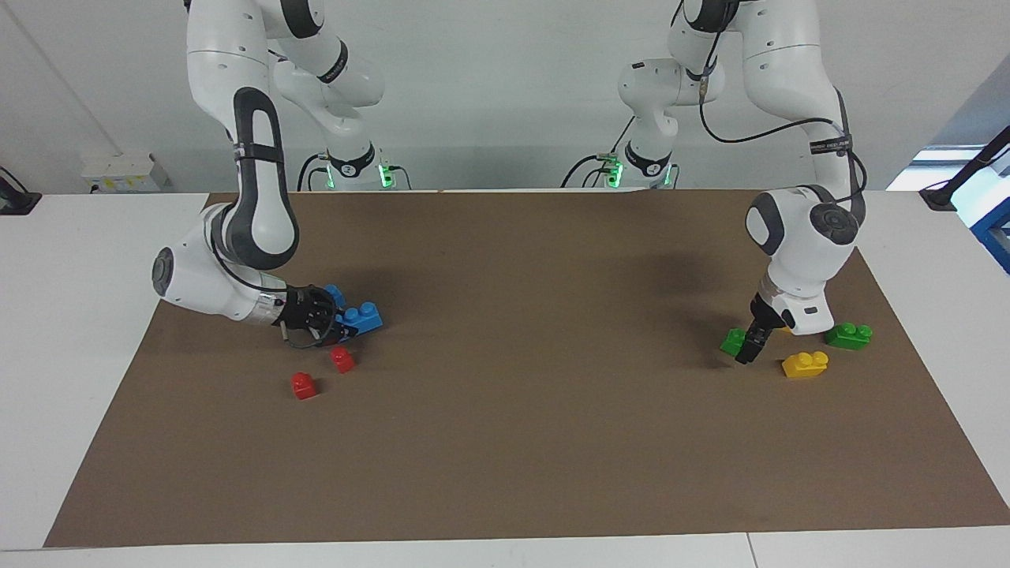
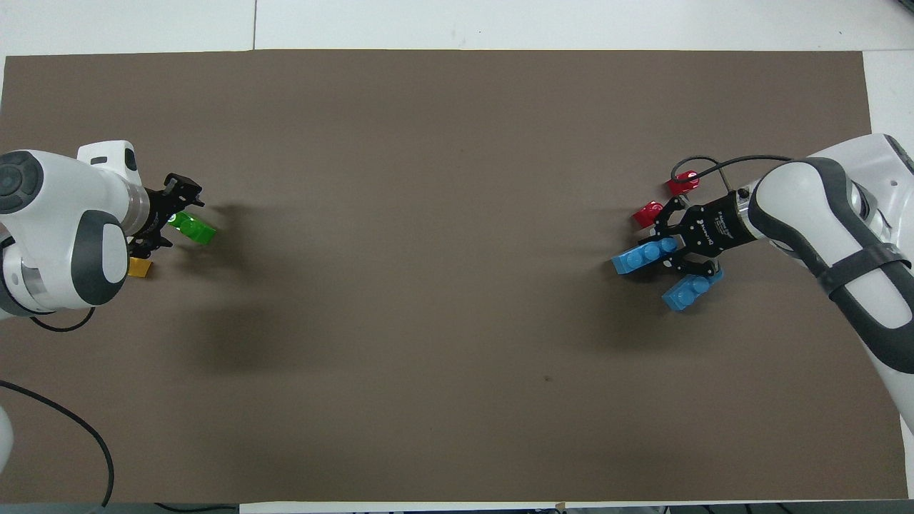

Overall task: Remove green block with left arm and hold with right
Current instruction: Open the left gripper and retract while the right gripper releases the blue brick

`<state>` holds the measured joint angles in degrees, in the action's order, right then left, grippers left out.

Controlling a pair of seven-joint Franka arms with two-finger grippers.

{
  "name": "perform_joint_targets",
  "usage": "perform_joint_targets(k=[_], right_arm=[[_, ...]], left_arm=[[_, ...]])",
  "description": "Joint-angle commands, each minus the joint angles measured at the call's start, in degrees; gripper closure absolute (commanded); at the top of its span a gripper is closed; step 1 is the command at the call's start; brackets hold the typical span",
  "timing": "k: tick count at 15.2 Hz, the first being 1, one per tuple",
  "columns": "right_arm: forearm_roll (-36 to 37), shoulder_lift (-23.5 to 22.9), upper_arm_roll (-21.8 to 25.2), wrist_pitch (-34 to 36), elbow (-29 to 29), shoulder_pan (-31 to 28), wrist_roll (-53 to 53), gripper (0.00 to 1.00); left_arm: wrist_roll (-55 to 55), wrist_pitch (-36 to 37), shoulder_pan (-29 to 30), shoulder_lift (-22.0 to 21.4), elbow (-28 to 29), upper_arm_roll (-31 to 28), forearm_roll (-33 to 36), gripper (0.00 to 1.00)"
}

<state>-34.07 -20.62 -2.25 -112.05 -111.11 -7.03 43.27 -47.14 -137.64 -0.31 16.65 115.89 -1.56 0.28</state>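
The blue brick's lower edge is down at the brown mat and the brick would rest there, so my right gripper is now ready to release.
The bright green block lies on the brown mat at the left arm's end. My left gripper stands low beside it, open, with the green block between its spread fingertips in the overhead view. At the right arm's end, my right gripper reaches in low and is shut on a blue brick. A second blue brick lies just beside the gripper.
A darker green brick and a yellow brick lie close to the left gripper. Another yellow brick is partly hidden under the left wrist. Two small red bricks sit near the right gripper.
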Motion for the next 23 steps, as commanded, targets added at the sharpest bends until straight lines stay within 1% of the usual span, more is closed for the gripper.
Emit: perform_joint_targets(k=[1, 2, 3, 5, 6, 8, 10, 12, 14, 16, 17, 21, 23], right_arm=[[0.15, -0.56, -0.39, -1.68, -0.42, -0.01, -1.53, 0.86], [0.06, -0.74, -0.39, -1.77, -0.42, -0.01, -1.53, 0.79], [-0.03, -0.91, -0.39, -1.77, -0.34, -0.01, -1.53, 0.67], [-0.03, -1.18, -0.39, -2.38, -0.34, -0.01, -1.53, 0.34], [-0.12, -1.18, -0.39, -2.65, -0.42, -0.01, -1.53, 0.21], [-0.03, -1.27, -0.39, -2.74, -0.42, -0.01, -1.44, 0.07], [-0.12, -1.27, -0.48, -2.65, -0.34, -0.01, -1.35, 0.01], [-0.12, -1.27, -0.48, -2.65, -0.34, -0.01, -1.0, 0.01], [-0.03, -1.09, -0.57, -2.56, -0.34, -0.01, -0.47, 0.01], [-0.03, -0.39, -1.0, -2.56, -0.07, 0.69, 1.89, 0.01], [-0.12, 0.39, -1.01, -2.56, 0.28, 2.0, 3.9, 0.01], [-0.03, 3.47, -1.09, -2.39, 1.33, 4.56, 10.51, 0.01], [-0.03, 5.84, -1.09, -2.04, 1.33, 4.57, 10.78, 0.0]], left_arm=[[1.96, 2.1, 0.84, -0.56, -0.84, 0.42, -0.72, 0.0], [2.84, 2.98, 0.66, -1.44, -1.19, 0.42, -0.72, 0.0], [3.72, 3.77, 0.66, -2.23, -1.19, 0.51, -0.72, 0.0], [5.56, 7.1, 0.4, -4.07, -2.5, 0.51, -0.72, 0.0], [6.87, 10.08, 0.31, -4.43, -4.42, 0.6, -0.72, 0.0], [8.64, 16.93, 0.22, -4.52, -10.13, 0.69, -0.72, 0.0], [9.52, 21.34, 0.22, -5.39, -13.83, 0.69, -0.72, 0.0], [12.15, 24.59, 0.22, -6.89, -16.21, 0.77, -0.63, 0.0], [19.06, 28.2, 0.22, -7.68, -19.37, 0.69, -0.63, 0.0], [27.94, 30.92, 0.4, -10.39, -19.82, 0.69, -0.72, 0.0], [29.98, 32.16, 0.31, -11.54, -19.91, 0.69, -0.72, 0.0], [31.75, 36.9, -0.13, -15.06, -20.44, 1.12, -0.28, 0.0], [36.13, 41.28, -0.91, -15.07, -23.41, 0.95, -0.02, 0.0]])
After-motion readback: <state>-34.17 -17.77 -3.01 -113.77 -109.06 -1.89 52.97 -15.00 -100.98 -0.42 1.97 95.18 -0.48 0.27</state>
